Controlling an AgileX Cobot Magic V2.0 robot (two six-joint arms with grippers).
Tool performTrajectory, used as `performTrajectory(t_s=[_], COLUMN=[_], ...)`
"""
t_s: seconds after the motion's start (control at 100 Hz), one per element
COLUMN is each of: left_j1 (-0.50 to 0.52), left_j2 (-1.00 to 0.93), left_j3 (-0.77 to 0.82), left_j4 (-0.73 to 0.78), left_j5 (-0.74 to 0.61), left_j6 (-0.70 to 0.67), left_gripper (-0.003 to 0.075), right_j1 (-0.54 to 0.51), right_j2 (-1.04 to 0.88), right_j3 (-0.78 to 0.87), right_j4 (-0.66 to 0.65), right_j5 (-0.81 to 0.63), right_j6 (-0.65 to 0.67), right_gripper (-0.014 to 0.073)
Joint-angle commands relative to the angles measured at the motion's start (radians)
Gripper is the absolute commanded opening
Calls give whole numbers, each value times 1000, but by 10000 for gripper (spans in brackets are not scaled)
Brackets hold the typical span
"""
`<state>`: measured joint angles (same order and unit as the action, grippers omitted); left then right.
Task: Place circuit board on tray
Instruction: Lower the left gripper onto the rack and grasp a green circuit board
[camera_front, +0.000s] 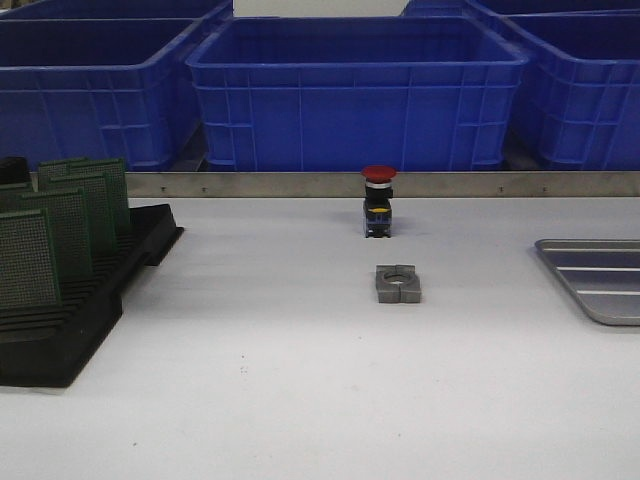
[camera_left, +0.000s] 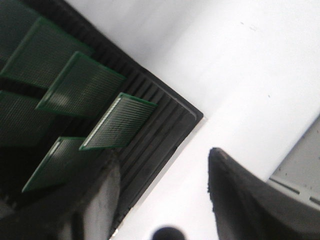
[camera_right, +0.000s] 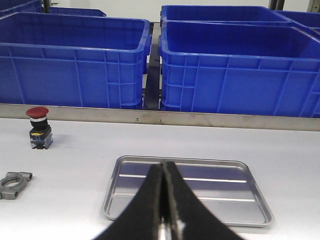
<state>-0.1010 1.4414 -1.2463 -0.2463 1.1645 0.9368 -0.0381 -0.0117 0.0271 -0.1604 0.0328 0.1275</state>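
The front circuit board stands with its bottom in the black slots and other boards crowd behind it, so the left gripper needs to grab it next by its free top edge.
Several green circuit boards stand upright in the slots of a black rack at the table's left. In the left wrist view the boards lean in the rack. My left gripper hangs open above the rack's corner, one finger over the rack and the other over bare table, with nothing between them. The silver tray lies at the right edge, holding nothing. My right gripper is shut and empty just before the tray. Only the tip of my left gripper shows in the front view, at the left edge.
A red-capped push button and a grey metal clamp sit mid-table. Large blue crates line the back behind a metal rail. The button and clamp lie left of the tray in the right wrist view.
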Motion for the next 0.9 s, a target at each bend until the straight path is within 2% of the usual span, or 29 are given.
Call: performTrajectory(t_s=[0.0,0.15,0.51,0.89], left_j1=[0,0,0,0], left_j2=[17,66,174,288], left_j3=[-64,-69,-69,-69], left_j4=[-35,-23,2,0], left_j5=[-11,-98,-139,-146], left_j6=[128,406,463,463], left_gripper=[365,365,365,365], right_j1=[-5,-5,-5,-5], right_j2=[-25,-25,-25,-25], right_j3=[-13,-13,-13,-13], right_j4=[-6,-6,-6,-6], right_j5=[-72,-72,-72,-72], right_j6=[-5,-5,-5,-5], right_gripper=[-60,-60,-60,-60])
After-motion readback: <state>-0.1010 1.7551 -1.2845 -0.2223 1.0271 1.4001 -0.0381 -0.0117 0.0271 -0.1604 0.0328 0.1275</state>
